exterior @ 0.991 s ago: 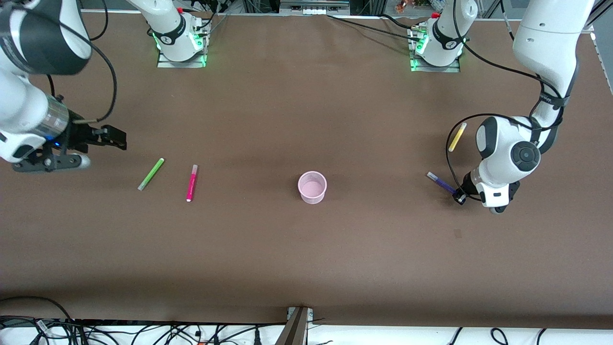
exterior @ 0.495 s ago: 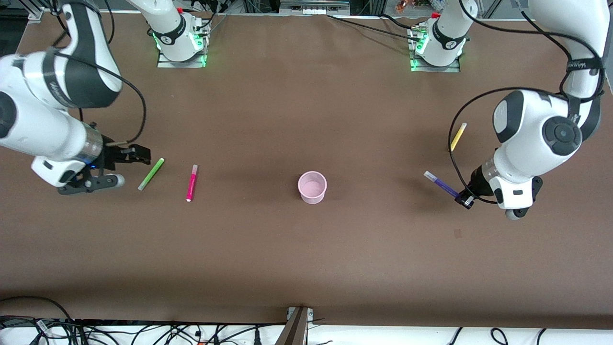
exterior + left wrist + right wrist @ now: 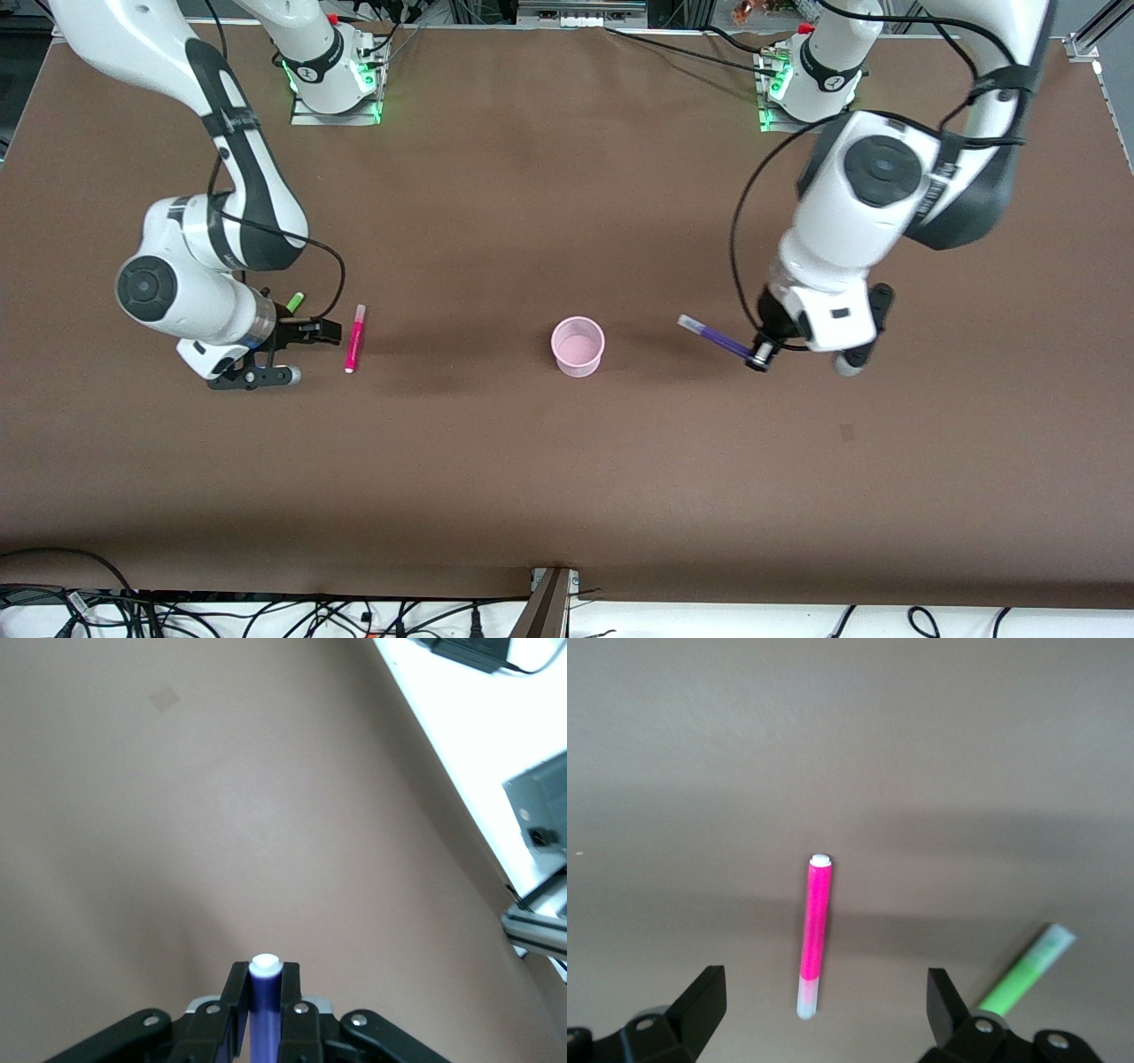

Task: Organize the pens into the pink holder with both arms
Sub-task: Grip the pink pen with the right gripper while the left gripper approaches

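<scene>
My right gripper grabs the magenta pen by its body (image 3: 355,340) next, to drop it into the pink holder (image 3: 578,346).
The pink holder (image 3: 578,346) stands upright mid-table. My left gripper (image 3: 757,359) is shut on a dark purple pen (image 3: 713,338), carried above the table between the holder and the left arm's end. The pen's pale end pokes out between the fingers (image 3: 235,1010) of the left gripper (image 3: 264,994). My right gripper (image 3: 323,332) is open just beside the magenta pen (image 3: 354,338), which lies flat. In the right wrist view the magenta pen (image 3: 814,935) points into the gap of the right gripper (image 3: 824,997). The lime green pen (image 3: 295,302) is mostly hidden under the right arm; the green pen (image 3: 1028,973) lies outside one finger.
Brown table (image 3: 567,461) with both arm bases along the edge farthest from the front camera. Cables and a bracket (image 3: 551,602) run along the nearest edge.
The left arm has lifted the purple pen and carried it toward the holder. The right arm has come down beside the magenta pen, gripper still open.
</scene>
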`<act>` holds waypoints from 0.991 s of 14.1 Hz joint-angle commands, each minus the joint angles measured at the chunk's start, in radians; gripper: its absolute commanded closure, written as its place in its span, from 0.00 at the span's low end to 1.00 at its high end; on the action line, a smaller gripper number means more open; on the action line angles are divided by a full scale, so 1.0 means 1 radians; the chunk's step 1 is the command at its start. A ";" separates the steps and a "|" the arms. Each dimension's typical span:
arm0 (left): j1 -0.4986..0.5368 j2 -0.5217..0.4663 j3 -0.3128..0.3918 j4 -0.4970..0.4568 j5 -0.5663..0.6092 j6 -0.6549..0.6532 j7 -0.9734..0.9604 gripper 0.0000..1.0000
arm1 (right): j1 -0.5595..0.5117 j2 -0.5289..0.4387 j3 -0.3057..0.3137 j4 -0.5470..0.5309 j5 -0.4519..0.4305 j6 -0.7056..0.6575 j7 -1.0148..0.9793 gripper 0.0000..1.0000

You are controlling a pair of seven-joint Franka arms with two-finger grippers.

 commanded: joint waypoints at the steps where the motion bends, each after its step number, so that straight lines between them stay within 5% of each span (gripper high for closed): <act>1: -0.089 0.086 0.017 0.112 0.159 -0.018 -0.154 1.00 | 0.002 0.033 0.001 -0.009 0.057 0.053 0.016 0.01; 8: -0.296 0.232 0.036 0.191 0.579 -0.021 -0.463 1.00 | 0.021 0.096 0.001 -0.017 0.057 0.121 0.083 0.16; 14: -0.373 0.298 0.054 0.196 0.730 -0.021 -0.471 1.00 | 0.036 0.113 0.001 -0.019 0.056 0.125 0.102 0.29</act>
